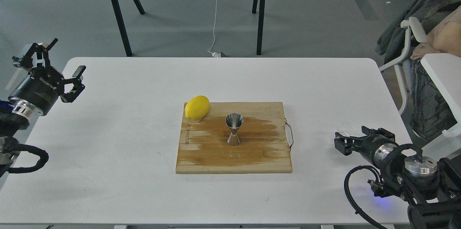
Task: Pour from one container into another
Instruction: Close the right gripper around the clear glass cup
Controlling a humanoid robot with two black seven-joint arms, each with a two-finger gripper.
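Observation:
My right gripper grabs the small clear glass cup around its body [346, 129] next, to pour into the steel jigger [233, 130].
The steel jigger [233, 130] stands upright in the middle of the wooden cutting board [259, 157]. The clear glass cup [346, 127] sits on the white table right of the board, faint against the surface. My right gripper [350, 136] lies low at the table's right edge, pointing left, open, with its fingers right at the cup's near side; whether they touch it is not clear. My left gripper [66, 56] hovers at the table's far left edge, open and empty, far from the board.
A yellow lemon [197, 107] rests on the board's back left corner. A metal handle [290, 134] sticks out of the board's right side. The board's middle looks wet. A chair [407, 59] stands beyond the table's right side.

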